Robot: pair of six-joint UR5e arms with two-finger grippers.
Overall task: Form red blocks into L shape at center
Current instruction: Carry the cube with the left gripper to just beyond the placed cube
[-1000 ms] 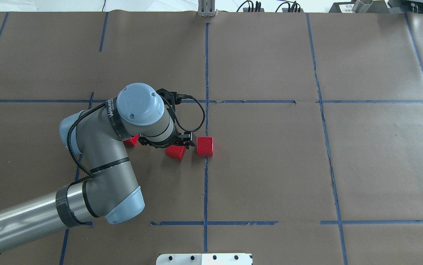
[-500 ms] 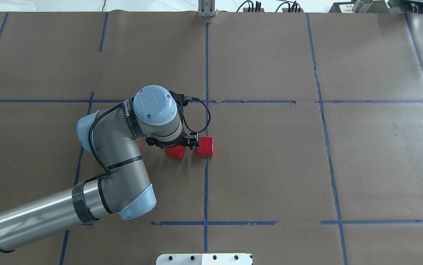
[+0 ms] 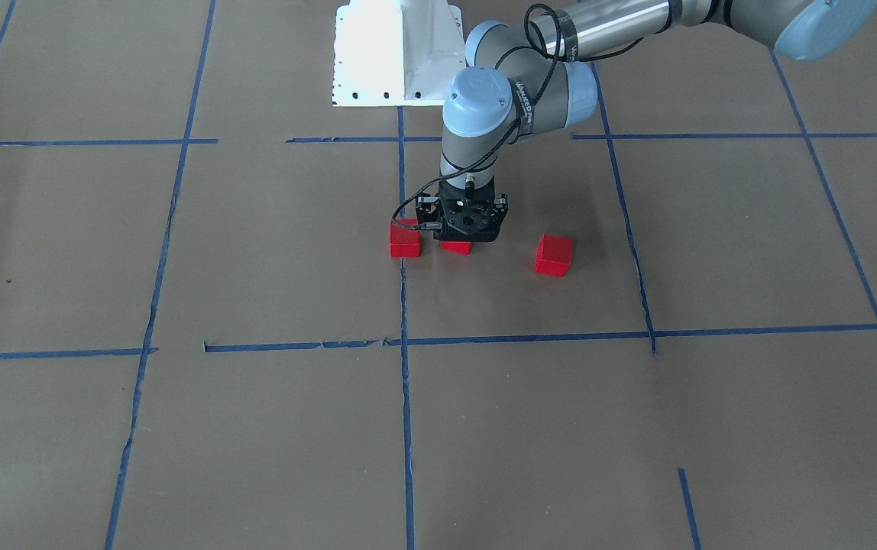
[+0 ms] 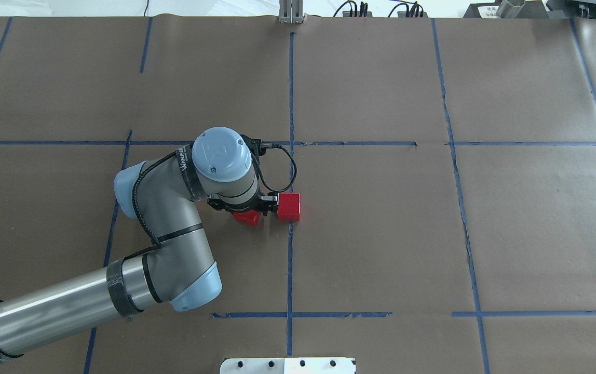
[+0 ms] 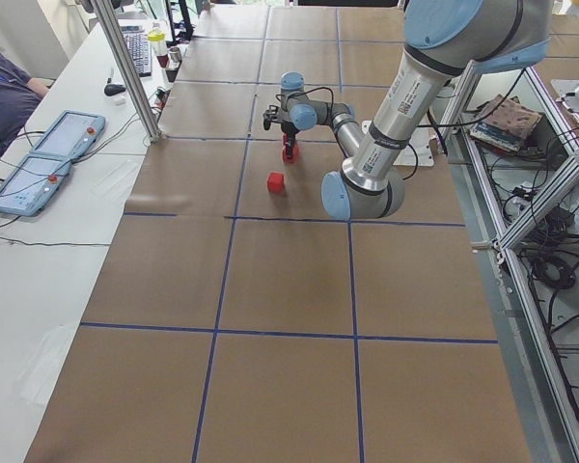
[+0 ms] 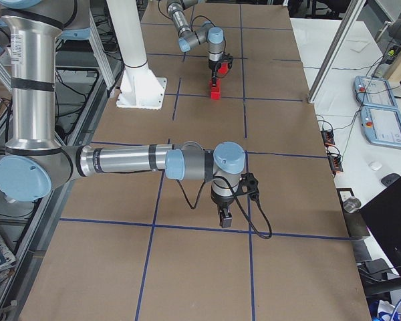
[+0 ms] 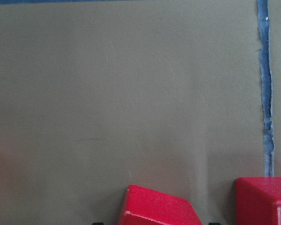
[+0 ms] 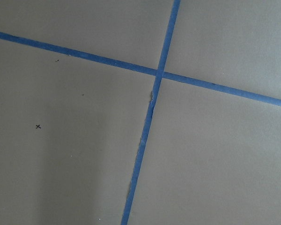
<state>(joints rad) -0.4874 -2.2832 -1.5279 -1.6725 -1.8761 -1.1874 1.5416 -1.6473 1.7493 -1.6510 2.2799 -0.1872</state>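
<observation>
My left gripper grabs the angled red block by its opposite sides next, to build the L shape beside the block on the tape (image 3: 404,239) (image 7: 263,199).
Three red blocks lie in the center cell (image 4: 370,234). One block (image 4: 288,206) sits on the vertical blue tape line and also shows in the front view (image 3: 406,238). A second block (image 4: 247,218) lies just to its left, turned at an angle. My left gripper (image 3: 466,231) is low over this second block (image 3: 455,247), open, with a finger on each side; the left wrist view shows it (image 7: 159,207) at the bottom edge. The third block (image 3: 554,254) lies apart and is hidden under the arm in the overhead view. My right gripper (image 6: 225,217) hangs over bare paper; I cannot tell its state.
The robot's white base plate (image 4: 287,365) is at the table's near edge. Brown paper with blue tape lines (image 4: 454,156) covers the table. The right wrist view shows only a tape crossing (image 8: 159,72). Operator pendants (image 5: 48,145) lie on the side bench.
My left arm has lowered its gripper over the angled block. The arm now covers the third block in the overhead view. The blocks have not moved.
</observation>
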